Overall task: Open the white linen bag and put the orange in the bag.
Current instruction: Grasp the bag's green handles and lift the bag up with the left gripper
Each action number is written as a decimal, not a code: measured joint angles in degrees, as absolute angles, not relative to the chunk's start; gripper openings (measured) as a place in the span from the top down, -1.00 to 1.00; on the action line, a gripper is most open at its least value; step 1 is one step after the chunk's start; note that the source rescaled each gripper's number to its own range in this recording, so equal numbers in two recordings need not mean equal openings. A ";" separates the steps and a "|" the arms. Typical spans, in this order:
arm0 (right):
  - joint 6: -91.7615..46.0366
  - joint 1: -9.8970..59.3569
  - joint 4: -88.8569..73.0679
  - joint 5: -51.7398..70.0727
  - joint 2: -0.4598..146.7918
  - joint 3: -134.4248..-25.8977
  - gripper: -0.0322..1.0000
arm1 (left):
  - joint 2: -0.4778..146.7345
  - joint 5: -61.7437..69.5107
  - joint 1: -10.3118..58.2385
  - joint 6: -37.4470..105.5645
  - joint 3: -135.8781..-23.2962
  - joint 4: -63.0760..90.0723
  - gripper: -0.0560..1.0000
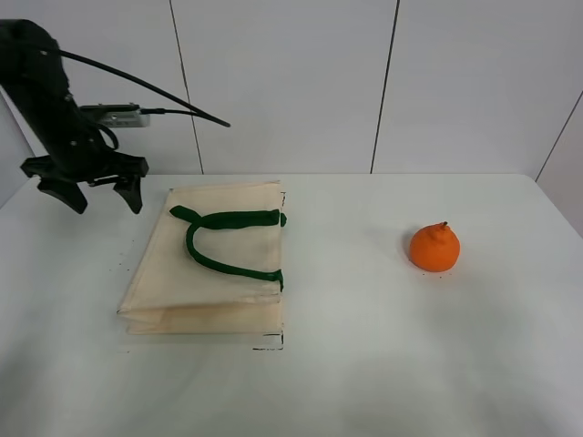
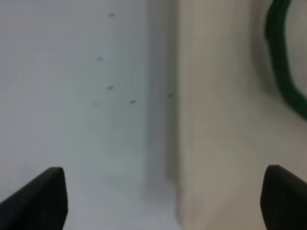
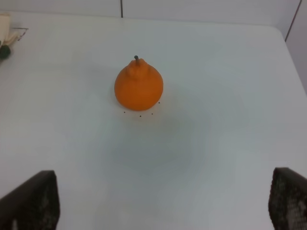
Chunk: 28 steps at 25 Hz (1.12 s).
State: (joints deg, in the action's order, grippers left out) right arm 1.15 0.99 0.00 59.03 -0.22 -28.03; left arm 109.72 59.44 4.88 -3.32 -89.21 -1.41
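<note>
My left gripper should next open the white linen bag for the orange (image 1: 434, 248), so it should grab its dark green handle's bend (image 1: 191, 240).
The white linen bag (image 1: 214, 264) lies flat and folded on the left half of the table, its dark green handles (image 1: 228, 241) lying on top. The orange (image 1: 434, 248) stands upright on the right half, well apart from the bag. My left gripper (image 1: 105, 196) is open and empty, hanging above the table just beyond the bag's far left corner. In the left wrist view its jaws (image 2: 160, 206) straddle the bag's edge (image 2: 225, 120). My right gripper (image 3: 158, 206) is open and empty, with the orange (image 3: 139, 86) ahead of it. It is out of the exterior view.
The white table (image 1: 364, 364) ends at a panelled wall behind. Small black marks (image 1: 269, 344) sit at the bag's near right corner. A corner of the bag (image 3: 5, 24) shows at the edge of the right wrist view.
</note>
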 joint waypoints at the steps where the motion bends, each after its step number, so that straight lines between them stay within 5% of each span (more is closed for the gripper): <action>1: 1.15 0.99 0.00 59.03 -0.22 -28.03 -1.00 | 111.89 60.39 6.07 -4.67 -91.33 -1.41 -1.00; 11: 1.15 0.99 0.00 59.03 -0.22 -28.03 -1.00 | 125.73 62.10 17.88 -12.19 -105.74 -0.95 -1.00; 28: 1.15 0.99 0.00 59.03 -0.22 -28.03 -1.00 | 137.62 58.05 17.27 -13.53 -108.05 -0.74 -1.00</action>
State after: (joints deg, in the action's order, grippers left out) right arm 1.15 0.99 0.00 59.03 -0.22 -28.03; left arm 137.62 58.05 17.27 -13.53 -108.05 -0.74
